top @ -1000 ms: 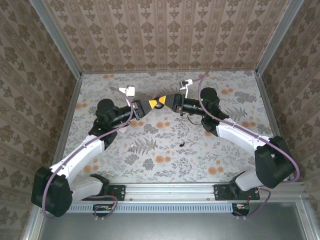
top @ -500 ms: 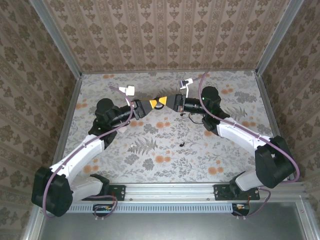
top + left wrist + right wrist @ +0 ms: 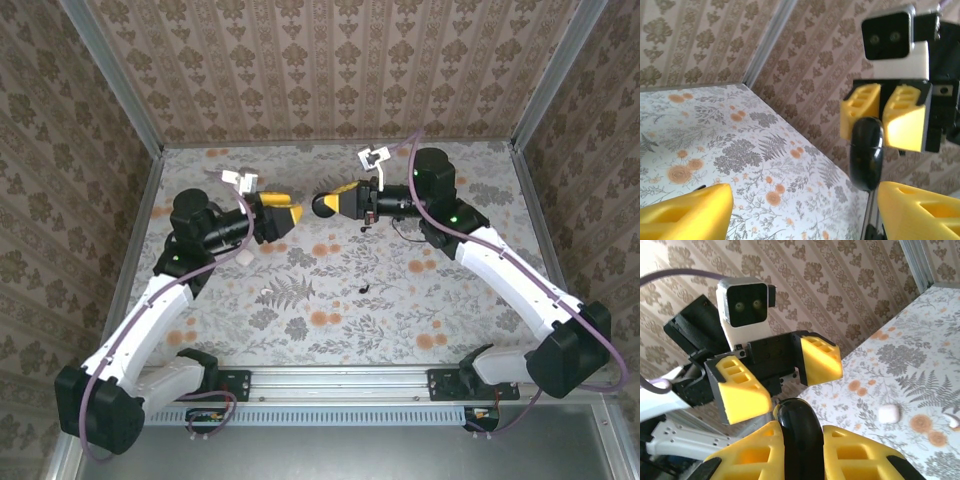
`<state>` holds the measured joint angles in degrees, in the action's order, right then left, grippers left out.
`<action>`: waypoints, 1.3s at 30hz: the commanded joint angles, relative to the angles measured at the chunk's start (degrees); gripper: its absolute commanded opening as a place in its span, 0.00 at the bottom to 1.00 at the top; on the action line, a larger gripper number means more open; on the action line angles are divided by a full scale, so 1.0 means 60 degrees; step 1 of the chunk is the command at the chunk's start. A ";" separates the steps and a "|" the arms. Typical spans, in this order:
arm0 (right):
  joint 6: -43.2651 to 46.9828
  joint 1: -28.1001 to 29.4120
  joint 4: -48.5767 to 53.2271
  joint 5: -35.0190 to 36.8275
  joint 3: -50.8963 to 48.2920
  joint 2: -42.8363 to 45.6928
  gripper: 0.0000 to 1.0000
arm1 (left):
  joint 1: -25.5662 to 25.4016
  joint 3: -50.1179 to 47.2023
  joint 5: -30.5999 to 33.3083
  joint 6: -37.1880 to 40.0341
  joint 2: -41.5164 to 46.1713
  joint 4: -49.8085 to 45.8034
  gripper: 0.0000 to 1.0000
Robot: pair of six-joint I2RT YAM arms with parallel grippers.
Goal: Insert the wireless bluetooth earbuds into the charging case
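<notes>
The left gripper reaches the charging case next and grabs its base, below the seam [image 3: 320, 206] [image 3: 866, 168]. That leaves the lid free to open for inserting earbuds.
The charging case [image 3: 323, 204], a round black puck, is held on edge above the table's back middle by my right gripper [image 3: 337, 203], which is shut on it. From the right wrist, the case [image 3: 800, 437] sits clamped between the yellow fingers of my right gripper [image 3: 801, 432]. My left gripper [image 3: 290, 215] faces it from the left, open and a short way off. In the left wrist view the case [image 3: 867, 152] hangs ahead of my open left gripper [image 3: 805, 212], touching neither finger. One small black earbud [image 3: 363, 290] lies on the table nearer the front.
A tiny white piece [image 3: 263, 292] lies on the floral tabletop [image 3: 330, 330] left of the earbud. The right wrist view shows a small white block [image 3: 888, 413] on the table. Wallpapered walls close in the back and both sides.
My left gripper has opened, released the case and drawn back left. My right gripper closed on the case, keeps it and has shifted slightly right.
</notes>
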<state>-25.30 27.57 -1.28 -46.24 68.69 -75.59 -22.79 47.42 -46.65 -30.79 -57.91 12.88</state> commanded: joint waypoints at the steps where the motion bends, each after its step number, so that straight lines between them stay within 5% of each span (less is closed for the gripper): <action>1: 0.1591 -0.0026 0.1239 -0.0189 0.0242 0.0227 0.08 | -0.0079 -0.0372 -0.0813 0.1124 0.0337 0.0430 0.76; 11: 0.2195 -0.0018 0.0828 -0.0256 -0.0119 0.0543 0.09 | -0.1367 -0.0035 -0.1812 0.1678 -0.0400 0.1249 0.74; 23: 0.1766 -0.0010 0.0196 -0.0467 -0.0457 0.0661 0.09 | -0.1461 -0.0393 -0.1647 -0.0236 -0.1529 0.4252 0.61; 39: 0.1257 -0.0010 -0.0394 -0.0306 -0.0560 0.0633 0.09 | -0.1505 -0.0521 -0.1530 0.0047 -0.1846 0.3902 0.48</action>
<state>-16.78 27.57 -1.21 -47.20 65.87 -73.10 -31.48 44.99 -55.70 -31.29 -68.53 35.62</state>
